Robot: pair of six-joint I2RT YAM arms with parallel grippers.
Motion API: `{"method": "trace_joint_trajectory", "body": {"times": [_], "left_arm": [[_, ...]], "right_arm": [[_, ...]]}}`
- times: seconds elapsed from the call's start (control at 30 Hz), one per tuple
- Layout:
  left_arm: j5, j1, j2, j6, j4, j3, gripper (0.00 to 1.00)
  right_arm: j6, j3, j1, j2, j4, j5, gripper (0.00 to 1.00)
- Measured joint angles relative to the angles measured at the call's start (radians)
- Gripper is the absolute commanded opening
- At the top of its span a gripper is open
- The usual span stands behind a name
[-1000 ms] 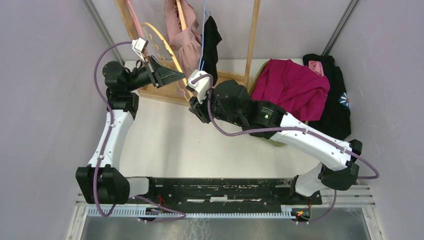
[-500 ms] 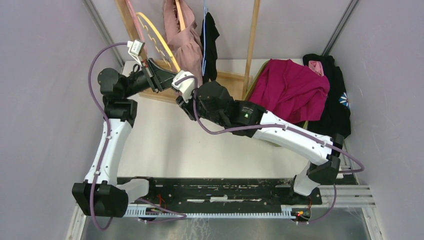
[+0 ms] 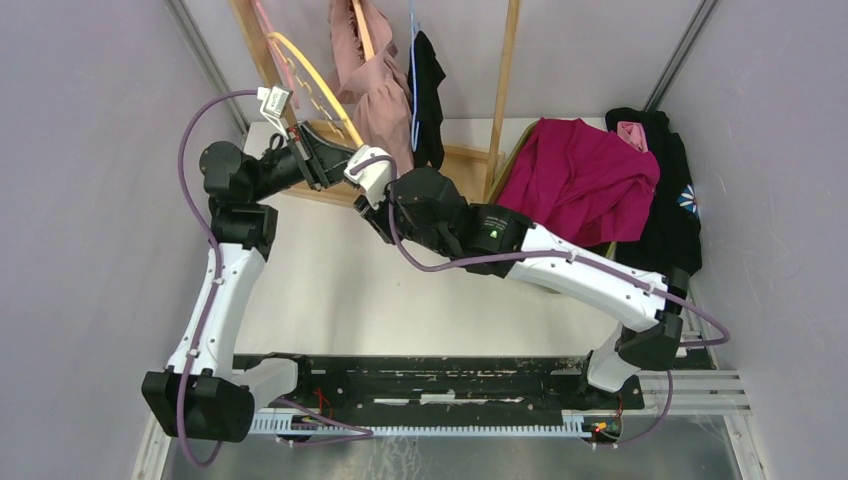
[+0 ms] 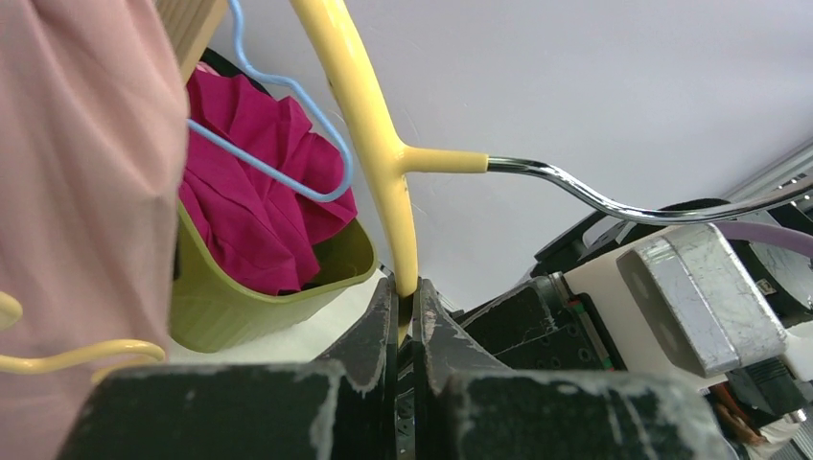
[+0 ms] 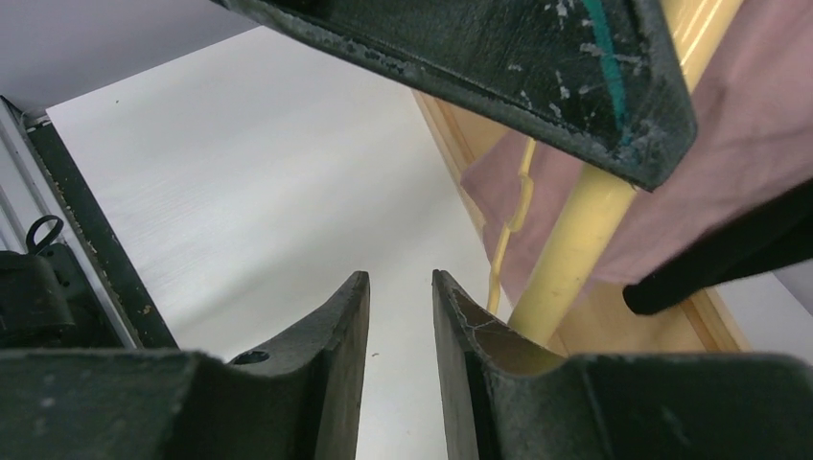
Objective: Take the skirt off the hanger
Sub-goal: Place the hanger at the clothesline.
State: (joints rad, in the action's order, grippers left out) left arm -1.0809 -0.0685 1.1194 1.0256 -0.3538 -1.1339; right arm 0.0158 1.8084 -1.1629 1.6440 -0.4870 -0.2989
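Note:
The yellow hanger needs to be grabbed next by its arm's end (image 5: pixel 551 298) with my right gripper, away from the metal hook. The hanger's hook then stays free to hang.
The pink skirt (image 3: pixel 372 85) hangs at the back rack, not on the yellow hanger (image 3: pixel 305 75), which is empty. My left gripper (image 3: pixel 338 155) is shut on the hanger's yellow arm (image 4: pixel 403 230), just below its metal hook (image 4: pixel 594 196); the skirt (image 4: pixel 86 172) fills that view's left side. My right gripper (image 5: pixel 401 287) sits just under the left one, open with nothing between its fingers. The hanger's bar (image 5: pixel 575 249) and the skirt (image 5: pixel 700 182) lie to the right of its right finger.
A black garment (image 3: pixel 425 80) on a blue hanger (image 4: pixel 288 158) hangs beside the skirt on the wooden rack (image 3: pixel 505 70). A green bin (image 4: pixel 259 297) holds magenta cloth (image 3: pixel 585 170); black clothes (image 3: pixel 670 200) lie at the far right.
My left gripper has pulled the yellow hanger a little up and to the front. My right arm has reached left to sit beneath it. Both jaws stand as before.

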Motion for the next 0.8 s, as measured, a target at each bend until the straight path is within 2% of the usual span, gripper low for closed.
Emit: {"method": "trace_joint_trajectory", "body": {"times": [0.43, 0.6, 0.8], "left_arm": [[-0.03, -0.008, 0.054, -0.01, 0.017, -0.002, 0.03], [-0.03, -0.008, 0.056, -0.01, 0.024, -0.002, 0.03], [-0.032, -0.008, 0.056, -0.01, 0.024, -0.002, 0.03]], "right_arm": [[0.005, -0.106, -0.004, -0.189, 0.031, -0.047, 0.41], [0.017, -0.107, -0.004, -0.174, 0.056, -0.074, 0.5], [0.02, -0.107, -0.004, -0.106, 0.067, -0.072, 0.52]]}}
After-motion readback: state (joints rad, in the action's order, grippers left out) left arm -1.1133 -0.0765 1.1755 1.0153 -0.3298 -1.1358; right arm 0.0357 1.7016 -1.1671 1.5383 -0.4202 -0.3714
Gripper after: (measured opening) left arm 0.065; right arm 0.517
